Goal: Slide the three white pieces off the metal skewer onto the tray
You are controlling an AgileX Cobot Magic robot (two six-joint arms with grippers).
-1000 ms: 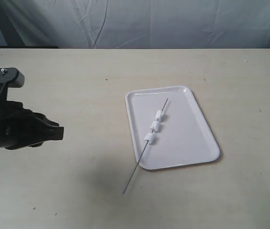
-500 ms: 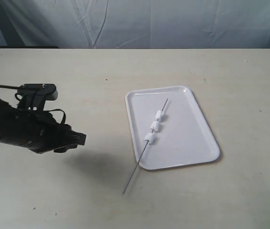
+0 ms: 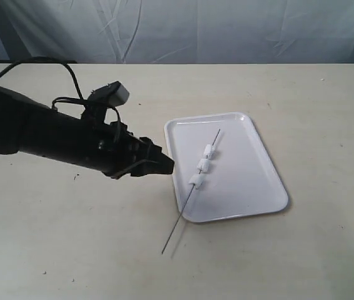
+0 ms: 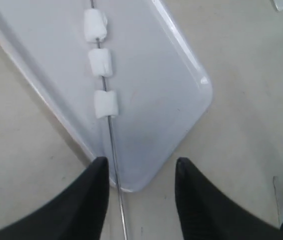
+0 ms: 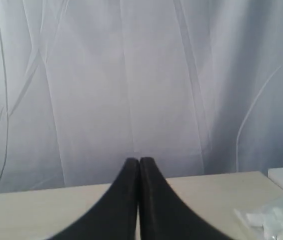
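Next, my left gripper grabs the metal skewer by its bare stem past the tray's rim [image 3: 175, 225] [image 4: 122, 208], which leaves the white pieces free to slide off.
The white tray [image 3: 252, 134] lies right of the table's middle. The thin metal skewer [image 3: 177, 226] lies slantwise across it, its lower end sticking out over the front rim onto the table. Three white pieces [image 3: 203, 165] are threaded on it in a row above the tray. My left gripper [image 3: 166, 166] is open just left of the tray's edge. In the left wrist view, the skewer [image 4: 110, 135] runs between the open fingers of the left gripper [image 4: 141, 165], close to one finger, with the pieces [image 4: 101, 62] and tray [image 4: 151, 75] beyond. My right gripper [image 5: 139, 161] is shut on nothing, away from the tray.
A grey curtain [image 3: 227, 31] hangs behind the beige table [image 3: 70, 250]. In the right wrist view, a clear bag of white bits [image 5: 276, 217] lies on the table to one side.
My left arm has swung across the table from the far left to the tray's left edge. Skewer, pieces and tray have not moved.
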